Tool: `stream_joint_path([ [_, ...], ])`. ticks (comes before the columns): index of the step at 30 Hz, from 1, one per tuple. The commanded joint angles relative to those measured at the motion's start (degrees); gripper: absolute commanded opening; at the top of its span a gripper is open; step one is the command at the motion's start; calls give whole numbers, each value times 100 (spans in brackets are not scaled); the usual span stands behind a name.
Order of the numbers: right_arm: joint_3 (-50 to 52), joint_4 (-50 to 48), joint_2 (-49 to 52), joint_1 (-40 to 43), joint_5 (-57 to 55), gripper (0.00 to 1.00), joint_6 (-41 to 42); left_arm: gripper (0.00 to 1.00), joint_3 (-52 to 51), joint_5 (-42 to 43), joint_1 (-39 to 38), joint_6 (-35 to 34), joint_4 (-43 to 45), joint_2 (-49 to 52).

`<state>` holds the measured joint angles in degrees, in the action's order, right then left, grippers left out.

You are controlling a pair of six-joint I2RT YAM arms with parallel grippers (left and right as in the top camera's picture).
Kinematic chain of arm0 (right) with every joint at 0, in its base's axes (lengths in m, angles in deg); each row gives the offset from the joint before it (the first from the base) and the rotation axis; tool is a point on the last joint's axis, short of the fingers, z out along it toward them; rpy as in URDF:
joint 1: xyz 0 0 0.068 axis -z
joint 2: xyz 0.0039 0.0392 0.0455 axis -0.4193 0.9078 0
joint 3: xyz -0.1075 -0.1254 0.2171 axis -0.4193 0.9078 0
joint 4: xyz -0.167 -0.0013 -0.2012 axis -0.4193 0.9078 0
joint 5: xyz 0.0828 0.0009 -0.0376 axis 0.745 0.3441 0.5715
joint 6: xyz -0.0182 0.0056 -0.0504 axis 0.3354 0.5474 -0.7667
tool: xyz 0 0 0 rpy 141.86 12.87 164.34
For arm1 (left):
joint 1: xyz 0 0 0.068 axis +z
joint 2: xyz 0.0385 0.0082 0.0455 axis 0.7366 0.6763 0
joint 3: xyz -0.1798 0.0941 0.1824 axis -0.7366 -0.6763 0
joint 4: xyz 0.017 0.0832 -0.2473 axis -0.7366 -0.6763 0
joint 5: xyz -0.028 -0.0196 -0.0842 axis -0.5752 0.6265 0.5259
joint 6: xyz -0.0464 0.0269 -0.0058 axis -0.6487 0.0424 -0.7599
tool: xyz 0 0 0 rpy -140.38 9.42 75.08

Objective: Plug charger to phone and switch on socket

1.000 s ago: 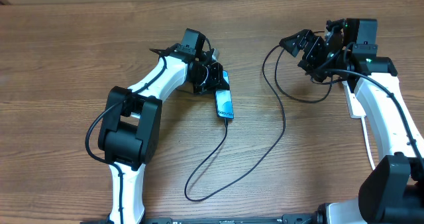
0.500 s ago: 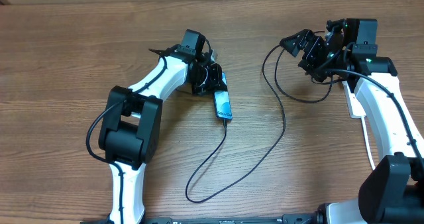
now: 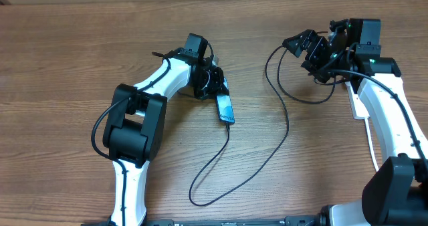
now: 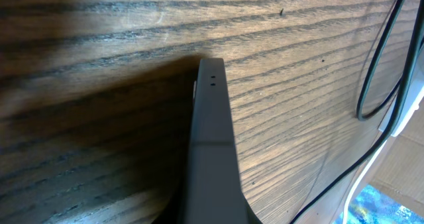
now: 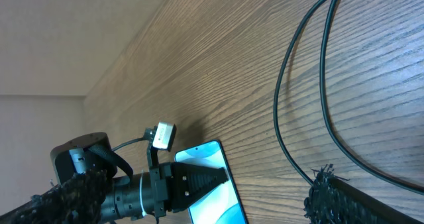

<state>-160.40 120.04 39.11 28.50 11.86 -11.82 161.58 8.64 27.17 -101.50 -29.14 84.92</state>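
The phone's far end meets its shadow over flat wood, so my left gripper should open its fingers.
The phone (image 3: 226, 109) is tipped up toward its long edge near the table's middle, with my left gripper (image 3: 215, 85) shut on its upper end. The right wrist view shows the light blue screen (image 5: 209, 155) with a dark left finger (image 5: 222, 177) lying across it. In the left wrist view the phone is a dark bar seen edge-on (image 4: 212, 138). The black charger cable (image 3: 281, 139) meets the phone's lower end, loops toward the table's front, then runs toward my right gripper (image 3: 289, 43), which is raised and open. The plug is hidden. The socket shows only as a white edge (image 3: 354, 105) beside the right arm.
Cable strands (image 5: 281, 105) curve over the wood between the arms, and one also shows in the left wrist view (image 4: 371, 85). The big cable loop reaches near the front edge (image 3: 194, 198). A tan wall runs along the table's far side.
My left gripper has lowered the tipped phone toward the table. The cable loop shifted slightly right. The right arm has not moved.
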Motion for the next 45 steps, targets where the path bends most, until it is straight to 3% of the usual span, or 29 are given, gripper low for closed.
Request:
stream_joint_path([
  [1,-57,-11,-153,22,-61,100,-68,5,-4,68,-55,-70,-2,138],
  [7,-57,-11,-153,22,-74,100,-68,13,-4,68,-55,-68,-31,138],
  [40,-57,-9,-153,22,-74,100,-68,15,-4,68,-37,-31,-199,138],
  [45,-57,-9,-153,22,-74,100,-68,18,-4,68,-37,-31,-199,138],
])
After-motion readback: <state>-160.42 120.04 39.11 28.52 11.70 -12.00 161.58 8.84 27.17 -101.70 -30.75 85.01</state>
